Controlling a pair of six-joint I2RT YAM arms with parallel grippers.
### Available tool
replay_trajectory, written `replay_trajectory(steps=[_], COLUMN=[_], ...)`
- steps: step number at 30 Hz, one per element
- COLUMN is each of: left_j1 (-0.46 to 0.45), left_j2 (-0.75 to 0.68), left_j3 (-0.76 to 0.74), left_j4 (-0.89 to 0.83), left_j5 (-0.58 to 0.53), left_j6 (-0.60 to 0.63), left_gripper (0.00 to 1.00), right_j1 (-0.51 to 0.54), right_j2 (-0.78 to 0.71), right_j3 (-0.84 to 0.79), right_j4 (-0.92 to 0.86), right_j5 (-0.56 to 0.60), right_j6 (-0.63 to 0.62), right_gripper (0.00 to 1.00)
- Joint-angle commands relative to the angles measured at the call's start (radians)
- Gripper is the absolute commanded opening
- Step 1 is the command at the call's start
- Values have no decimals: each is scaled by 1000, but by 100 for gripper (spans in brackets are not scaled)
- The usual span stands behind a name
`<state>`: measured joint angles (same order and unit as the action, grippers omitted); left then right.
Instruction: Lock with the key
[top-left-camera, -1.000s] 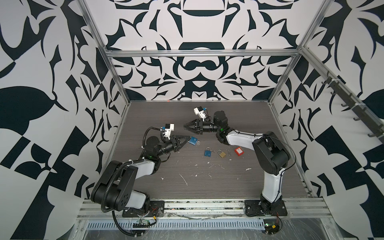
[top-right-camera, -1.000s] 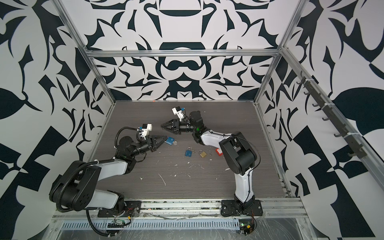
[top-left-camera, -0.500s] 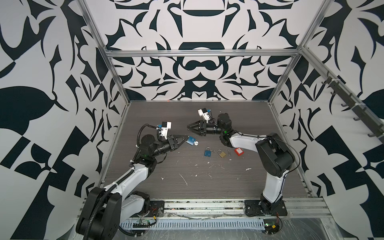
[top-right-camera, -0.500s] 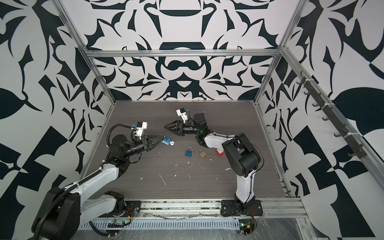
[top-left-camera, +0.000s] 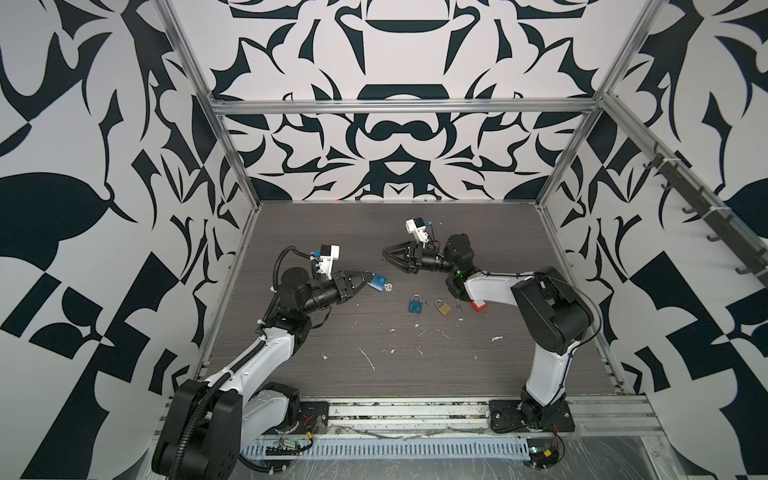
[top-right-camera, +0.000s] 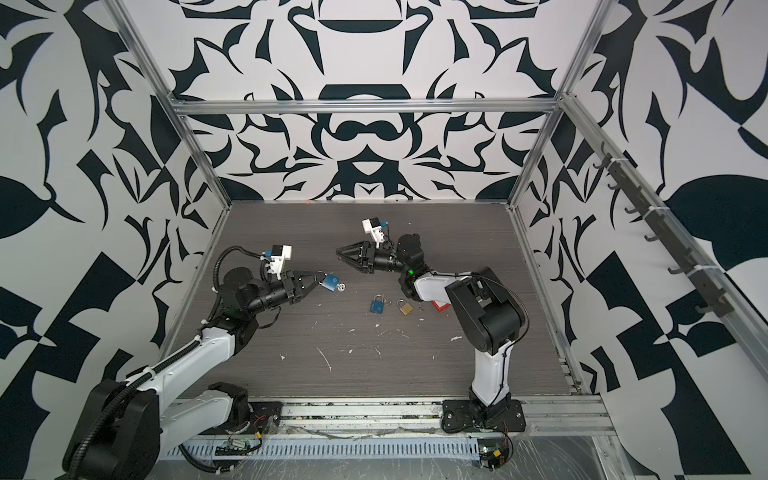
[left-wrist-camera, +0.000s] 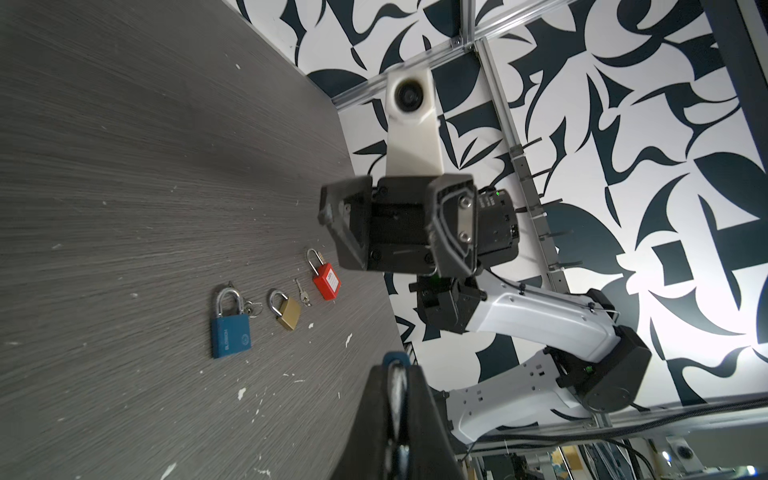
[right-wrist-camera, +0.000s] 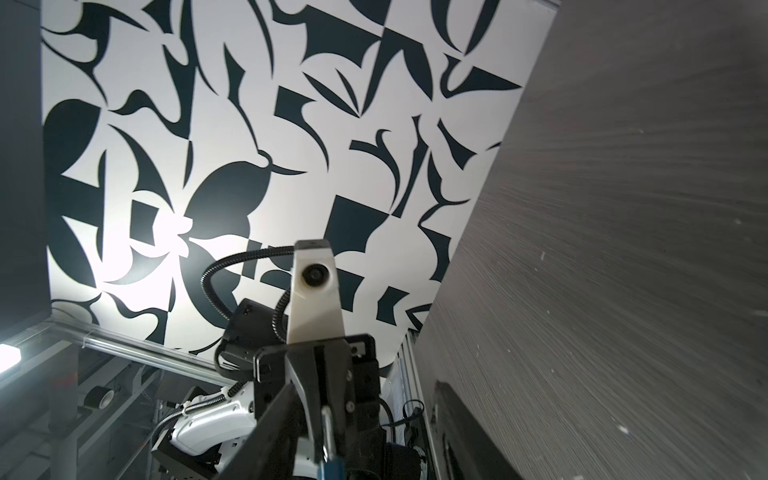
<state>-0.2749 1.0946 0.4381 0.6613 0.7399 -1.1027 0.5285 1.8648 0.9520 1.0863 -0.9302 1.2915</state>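
The silver key should next be grabbed by its head (top-left-camera: 389, 287) at the padlock's far end (top-left-camera: 383, 284) with my right gripper, so the key's blade stays free to lock and draw out.
My left gripper (top-left-camera: 369, 277) (top-right-camera: 317, 276) is shut on the steel shackle of a small blue padlock (top-left-camera: 379, 282) (top-right-camera: 331, 281), holding it above the table. A silver key (top-left-camera: 388, 286) (top-right-camera: 340, 287) sticks out of the padlock's far end. In the left wrist view only a blue sliver of the padlock (left-wrist-camera: 395, 357) shows between my shut fingers. My right gripper (top-left-camera: 385, 254) (top-right-camera: 338, 254) hovers just behind and right of the key, open and empty, facing the left gripper (right-wrist-camera: 322, 374). The shackle (right-wrist-camera: 327, 428) shows in the right wrist view.
On the dark table (top-left-camera: 415, 374) between the arms lie a second blue padlock (top-left-camera: 415, 305) (left-wrist-camera: 230, 332) with keys, a brass padlock (top-left-camera: 444, 307) (left-wrist-camera: 286, 313), loose keys (left-wrist-camera: 303, 297) and a red padlock (left-wrist-camera: 327, 282). White flecks dot the table. Patterned walls enclose it.
My right gripper has moved a little to the right. The left arm's lower links swung toward the front; its gripper and the padlock barely shifted.
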Motion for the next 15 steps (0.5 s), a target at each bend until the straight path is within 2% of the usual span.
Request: replay_trajectory(steps=[1, 3, 7, 9, 15], left_j1=[28, 38, 45, 46, 45], left_j2=[-26, -18, 27, 56, 121], left_j3=[-13, -24, -43, -45, -54], left_j4=[60, 88, 189, 232, 346], left_j5=[-18, -27, -29, -30, -35], left_j6=[-21, -37, -85, -108, -167], left_gripper=[0, 0, 0, 0, 0], right_j1=[-6, -5, 0, 5, 28], right_j2=[-105, -140, -164, -156, -122], right_j3=[-37, -63, -106, -126, -130], right_j4=[-107, -164, -124, -63, 25], right_j5=[18, 23, 24, 26, 18], right_j6=[-120, -159, -136, -101, -46], right_gripper=[54, 54, 51, 44, 33])
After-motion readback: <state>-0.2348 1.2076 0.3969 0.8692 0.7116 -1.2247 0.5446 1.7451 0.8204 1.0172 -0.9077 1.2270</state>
